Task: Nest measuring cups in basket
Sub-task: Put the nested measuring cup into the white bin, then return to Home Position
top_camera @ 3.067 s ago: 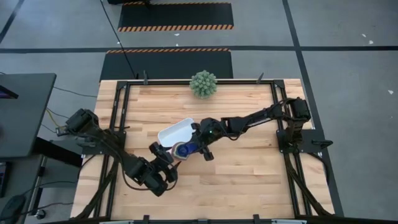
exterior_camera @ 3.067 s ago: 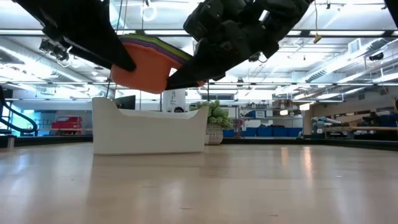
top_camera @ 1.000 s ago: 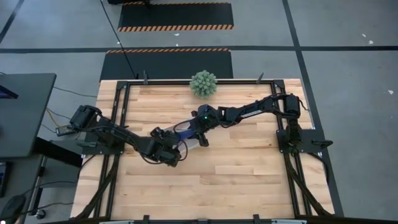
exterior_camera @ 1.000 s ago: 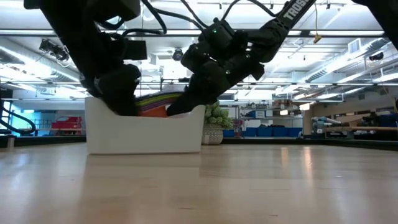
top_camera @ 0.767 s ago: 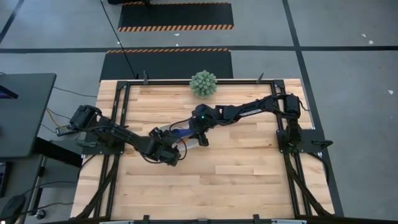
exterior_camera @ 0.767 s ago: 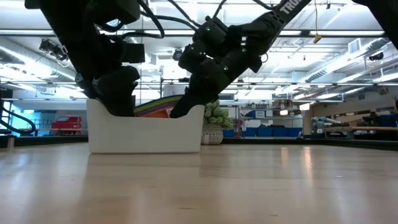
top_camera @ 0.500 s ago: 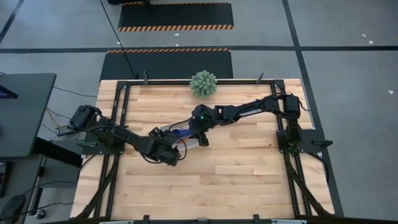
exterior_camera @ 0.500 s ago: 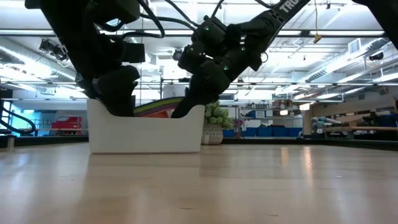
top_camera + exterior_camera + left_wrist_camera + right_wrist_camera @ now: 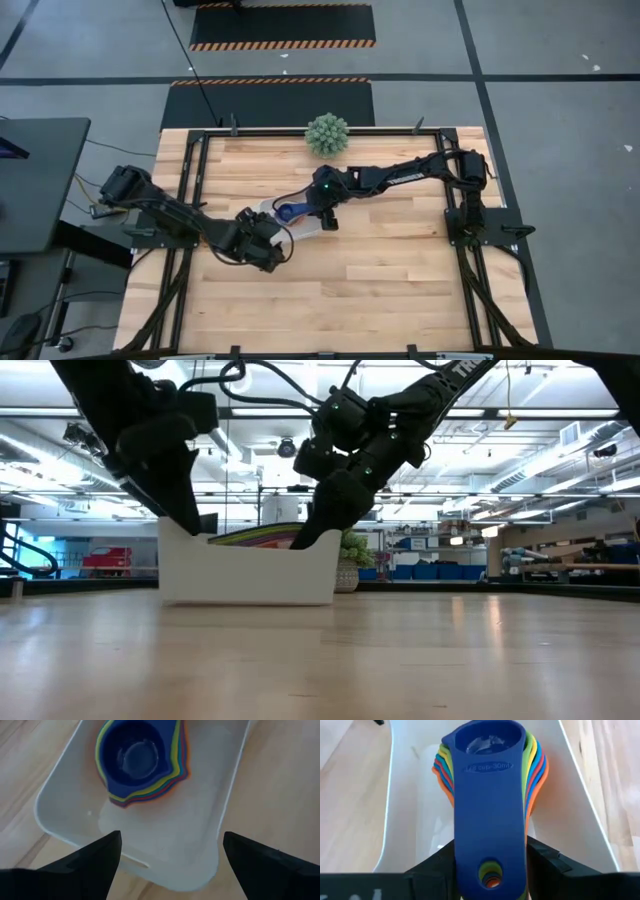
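Note:
I will open my right gripper now, because the measuring cups are low between the sides of the white basket and would stay inside.
The measuring cups [image 9: 487,750] are nested in one stack, dark blue on top, with yellow, green, light blue, red and orange rims showing around it. The stack sits inside the white basket [image 9: 300,222], and its rims [image 9: 255,537] peek above the wall in the low view. My right gripper [image 9: 490,845] is shut on the stacked handles at the basket's far-right end. My left gripper [image 9: 170,852] is open and hovers over the basket's [image 9: 210,820] near-left end [image 9: 268,243], touching nothing. My right gripper pinches the stacked handles [image 9: 470,850] near their free end, by the hanging hole, with one finger [image 9: 432,867] on each long edge. The fingers come slanting down from the table's far right and lie along the handles. The bowls [image 9: 132,760] lie low inside the basket.
A spiky green ball plant [image 9: 327,134] stands at the table's far edge, behind the basket. Black frame rails [image 9: 190,180] run along the left, right and far sides. Bare wood [image 9: 400,280] stretches toward the near and right sides.
My left gripper has come lower and moved in toward the basket. The basket has slid a little to the right in the low view. The cup stack has come down into the basket with my right gripper on it.

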Robot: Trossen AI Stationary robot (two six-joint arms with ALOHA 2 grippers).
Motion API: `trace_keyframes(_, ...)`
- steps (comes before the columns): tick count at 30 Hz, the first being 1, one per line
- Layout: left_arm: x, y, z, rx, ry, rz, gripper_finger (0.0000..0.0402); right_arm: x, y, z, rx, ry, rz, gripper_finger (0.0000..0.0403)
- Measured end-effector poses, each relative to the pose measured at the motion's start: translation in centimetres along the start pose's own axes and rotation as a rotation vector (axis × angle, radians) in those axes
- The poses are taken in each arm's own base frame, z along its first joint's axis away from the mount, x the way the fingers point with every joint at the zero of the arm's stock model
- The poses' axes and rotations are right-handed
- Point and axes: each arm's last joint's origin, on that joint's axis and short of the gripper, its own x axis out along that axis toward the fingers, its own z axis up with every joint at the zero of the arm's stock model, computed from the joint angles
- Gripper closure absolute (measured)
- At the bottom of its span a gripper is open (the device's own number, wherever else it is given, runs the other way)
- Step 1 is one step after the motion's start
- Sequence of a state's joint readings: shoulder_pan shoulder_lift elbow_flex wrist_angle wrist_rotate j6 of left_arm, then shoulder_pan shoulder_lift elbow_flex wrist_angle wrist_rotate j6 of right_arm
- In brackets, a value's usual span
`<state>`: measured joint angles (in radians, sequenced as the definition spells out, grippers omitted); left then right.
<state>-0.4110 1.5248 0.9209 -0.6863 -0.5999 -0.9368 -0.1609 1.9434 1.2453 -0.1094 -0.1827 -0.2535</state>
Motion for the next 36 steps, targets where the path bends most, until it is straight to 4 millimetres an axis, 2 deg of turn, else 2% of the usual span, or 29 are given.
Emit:
trace_keyframes(8,-1.0,0.4,0.4,0.085,-0.046,-0.010,0.0047,-0.2,-0.1,0.1,-0.027,0.011,0.044,0.0217)
trace_keyframes(13,-0.9,0.4,0.5,0.093,-0.061,-0.001,0.0047,-0.2,0.1,0.8,-0.047,0.002,0.044,0.0189)
trace_keyframes(21,-0.9,0.4,0.6,0.111,-0.076,0.011,0.0047,-0.6,0.2,0.5,-0.050,0.051,0.027,0.0140)
trace_keyframes(25,-1.1,0.3,0.6,0.150,-0.125,0.033,0.0047,-2.0,0.2,1.6,-0.057,0.014,0.019,0.0124)
trace_keyframes(30,-3.0,0.1,0.2,0.194,-0.244,0.050,0.0047,-4.3,0.4,2.5,-0.059,-0.003,0.021,0.0120)
trace_keyframes(36,-4.7,0.0,0.1,0.185,-0.319,-0.015,0.0047,-5.4,1.4,1.3,-0.029,-0.012,0.027,0.0123)
